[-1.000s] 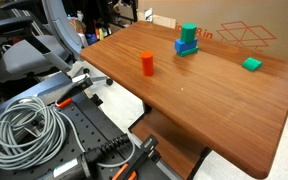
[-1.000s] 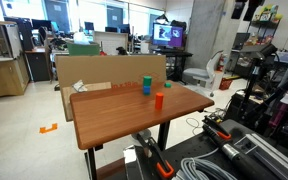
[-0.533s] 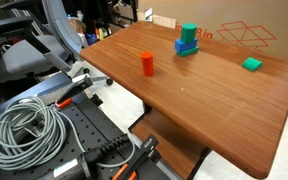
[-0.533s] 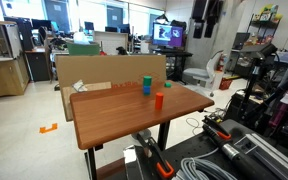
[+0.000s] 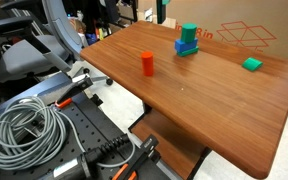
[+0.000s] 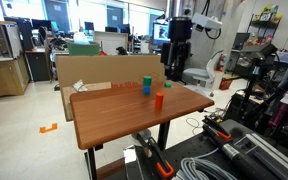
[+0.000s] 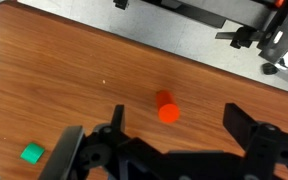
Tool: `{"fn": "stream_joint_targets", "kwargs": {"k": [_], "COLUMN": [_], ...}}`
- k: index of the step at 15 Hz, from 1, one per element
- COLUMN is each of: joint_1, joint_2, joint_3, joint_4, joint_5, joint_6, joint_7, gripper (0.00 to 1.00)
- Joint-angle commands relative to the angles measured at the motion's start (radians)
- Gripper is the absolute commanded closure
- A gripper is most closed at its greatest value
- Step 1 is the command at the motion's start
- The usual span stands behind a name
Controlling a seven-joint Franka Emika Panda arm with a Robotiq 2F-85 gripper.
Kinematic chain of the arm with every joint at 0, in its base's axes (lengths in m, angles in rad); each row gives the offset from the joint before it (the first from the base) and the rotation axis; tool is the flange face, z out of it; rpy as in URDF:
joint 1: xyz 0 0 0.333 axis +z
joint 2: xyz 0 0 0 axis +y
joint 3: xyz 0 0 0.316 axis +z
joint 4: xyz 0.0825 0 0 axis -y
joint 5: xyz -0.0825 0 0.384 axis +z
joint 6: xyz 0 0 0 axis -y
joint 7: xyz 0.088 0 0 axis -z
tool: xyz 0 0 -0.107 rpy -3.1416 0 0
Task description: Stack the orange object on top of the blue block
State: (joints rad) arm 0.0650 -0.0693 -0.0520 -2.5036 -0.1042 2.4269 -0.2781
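I should next grab the orange object from above, across its upper sides; its base stays free to stack on the green cylinder that stands on the blue block.
The orange object is a small upright cylinder standing alone on the wooden table in both exterior views (image 5: 147,63) (image 6: 158,100). In the wrist view it (image 7: 168,110) lies below and between my fingers. The blue block (image 5: 187,49) (image 6: 145,91) lies flat farther back, with a teal-green cylinder (image 5: 188,34) on top of it. My gripper (image 6: 174,70) (image 7: 176,120) hangs well above the table, roughly over the orange cylinder, open and empty. The blue block is out of the wrist view.
A flat green block (image 5: 251,64) (image 7: 31,153) lies apart on the table (image 5: 214,105). A cardboard box (image 5: 246,34) stands along the far edge. Coiled cable (image 5: 26,130) and black equipment sit below the near edge.
My arm has swung in from the side and now hangs over the table above the orange cylinder. The blocks and the cylinders have not moved.
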Motion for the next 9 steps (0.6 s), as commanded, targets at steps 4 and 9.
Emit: {"fn": "stream_joint_targets", "kwargs": {"k": [4,9], "joint_1": [-0.022,-0.026], "joint_2": [0.232,0.334], "joint_3": [0.046,0.06], "joint_4": [0.123,0.197], "joint_5": [0.104,0.104], "joint_6": [0.045,0.046], "joint_7": [0.037,0.087], "gripper": [0.0,0.0]}}
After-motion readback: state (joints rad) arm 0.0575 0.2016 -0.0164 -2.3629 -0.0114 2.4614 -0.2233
